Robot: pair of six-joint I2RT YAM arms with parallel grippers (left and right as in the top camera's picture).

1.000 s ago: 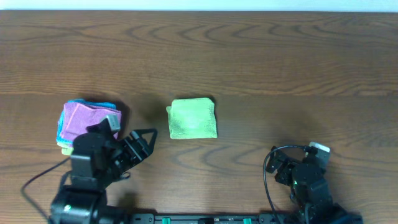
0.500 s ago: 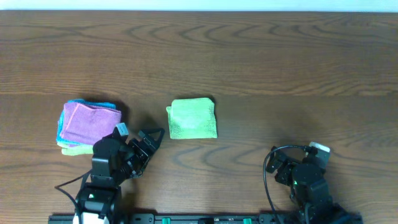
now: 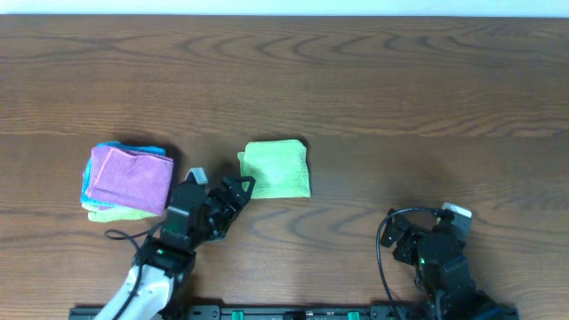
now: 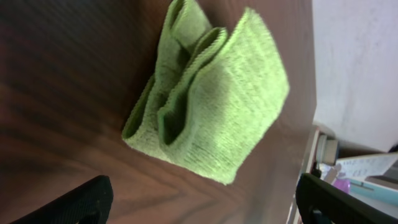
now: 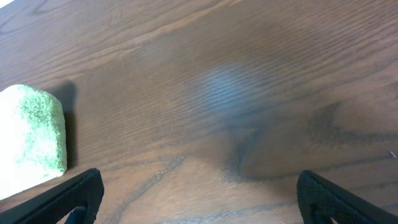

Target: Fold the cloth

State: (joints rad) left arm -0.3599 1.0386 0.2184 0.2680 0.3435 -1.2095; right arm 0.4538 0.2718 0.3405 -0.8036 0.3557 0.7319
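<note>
My left gripper grips the lime-green cloth by its layered edges at the cloth's front corner (image 3: pixel 249 193) (image 4: pixel 147 133) facing the stack next, to stack it still folded.
The lime-green cloth (image 3: pixel 276 169) lies folded into a small thick square near the middle of the table. It fills the left wrist view (image 4: pixel 211 106), its layered folded edges showing, and shows at the left edge of the right wrist view (image 5: pixel 28 134). My left gripper (image 3: pixel 238 191) is open and empty, just left of and in front of the cloth's front left corner, not touching it. My right gripper (image 3: pixel 411 233) is open and empty near the front right of the table, well apart from the cloth.
A stack of folded cloths stands at the left: a pink one (image 3: pixel 132 178) on top, a blue one (image 3: pixel 86 182) and a pale green one (image 3: pixel 111 213) beneath. The table's far edge (image 3: pixel 284 16) runs along the top.
My left arm has moved right and down, from beside the pink stack to the green cloth's front left corner. The right arm and the cloth have not moved.
</note>
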